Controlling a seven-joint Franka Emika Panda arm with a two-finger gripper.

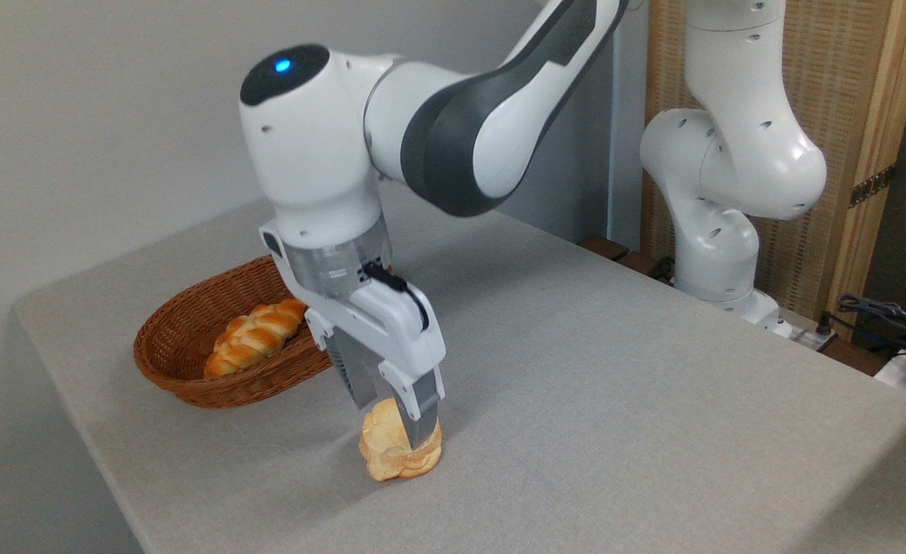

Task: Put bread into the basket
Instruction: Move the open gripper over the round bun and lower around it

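The gripper picks up the bread (386, 460) by its opposite sides next, to put it into the wicker basket (183, 382).
The bread (386, 460), a pale golden flaky bun, lies on the grey table near the front. My gripper (392, 425) has come straight down over it and stands open, one finger on each side of the bun. The near finger (419, 415) covers part of the bun's right face; the far finger sits behind its left top. Whether the pads touch the bun cannot be told. The reddish-brown wicker basket (183, 382) rests to the left, a hand's width from the bun.
An orange-brown braided loaf (256, 335) lies inside the basket. The table's left edge (75, 400) runs close beside the basket. The arm's white base (718, 254) stands at the back right, with cables (884, 315) at the far right.
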